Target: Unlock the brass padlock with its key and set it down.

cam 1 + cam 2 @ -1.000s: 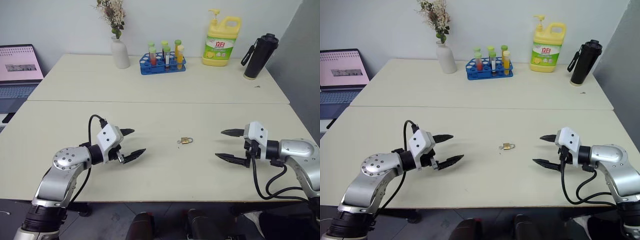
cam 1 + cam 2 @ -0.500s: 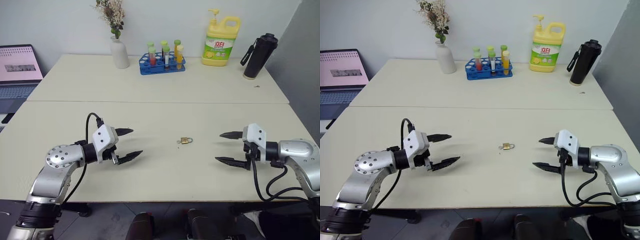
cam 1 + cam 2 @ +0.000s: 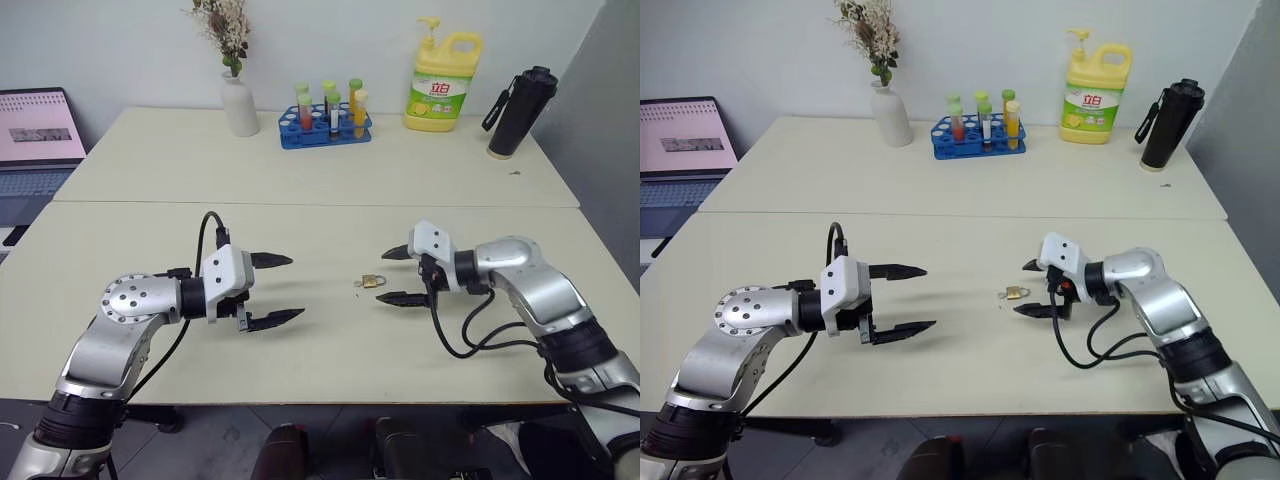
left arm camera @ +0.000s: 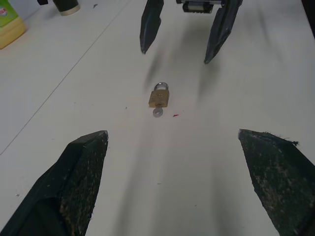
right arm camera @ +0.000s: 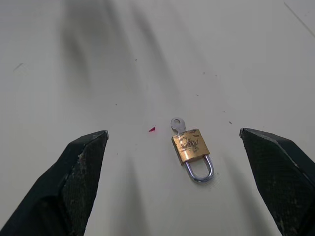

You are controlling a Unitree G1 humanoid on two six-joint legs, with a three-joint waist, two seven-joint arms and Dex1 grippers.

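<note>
I will next use my right gripper to grab the brass padlock by its body (image 3: 380, 281), so that the key end (image 3: 359, 282) is free for unlocking.
The brass padlock (image 3: 371, 281) lies flat on the cream table (image 3: 330, 360), its silvery shackle (image 5: 199, 172) closed. The key (image 5: 176, 124) sticks out of the lock's bottom end. My right gripper (image 3: 381, 276) is open just to the right of the padlock, close above the table, with one finger on either side of the lock's line. In the right wrist view the padlock (image 5: 191, 146) lies ahead between the two spread fingertips (image 5: 88, 152). My left gripper (image 3: 295, 287) is open and empty, a short way left of the lock, pointing at it.
At the back of the table stand a white vase (image 3: 240, 105) with dried flowers, a blue test-tube rack (image 3: 326, 125), a yellow detergent bottle (image 3: 443, 85) and a black flask (image 3: 520, 112). A laptop (image 3: 38, 140) sits at the far left. A seam (image 3: 300, 205) crosses the table.
My right gripper has swung left across the table to the padlock's right side. The left gripper has shifted slightly right and up. Both stay open; the padlock has not moved.
</note>
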